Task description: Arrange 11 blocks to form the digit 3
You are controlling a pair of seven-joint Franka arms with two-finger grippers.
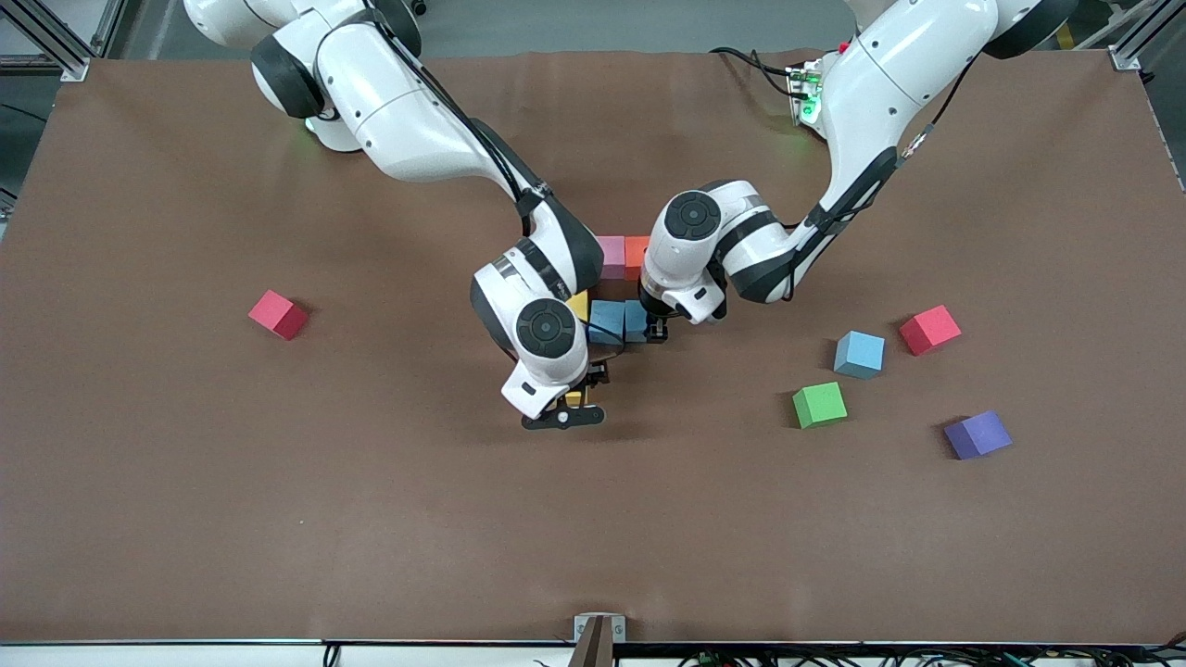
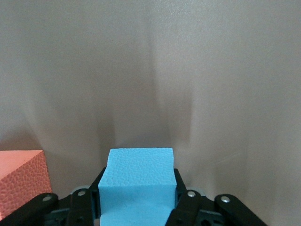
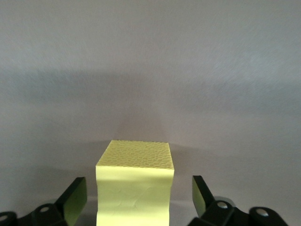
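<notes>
The light blue block [image 1: 635, 320] sits beside the orange block [image 1: 636, 255] and would stay in the cluster, so my left gripper needs to let go of the blue block now.
Partly hidden under both wrists at mid-table is a cluster of blocks: pink [image 1: 611, 257], orange [image 1: 636, 257], yellow [image 1: 578, 306] and light blue [image 1: 606, 322]. My left gripper [image 1: 650, 326] is shut on another light blue block [image 2: 138, 172] that sits on the table against that cluster, next to the orange block [image 2: 21, 181]. My right gripper [image 1: 574, 396] stands open around a yellow block [image 3: 136, 188] on the table at the cluster's end nearest the front camera. Its fingers [image 3: 75, 194] are clear of the block's sides.
Loose blocks lie toward the left arm's end: light blue [image 1: 859, 354], green [image 1: 819, 404] and purple [image 1: 977, 434], with a red cube [image 1: 929, 329] beside them. Another red cube [image 1: 278, 314] lies toward the right arm's end. The brown mat [image 1: 278, 519] covers the table.
</notes>
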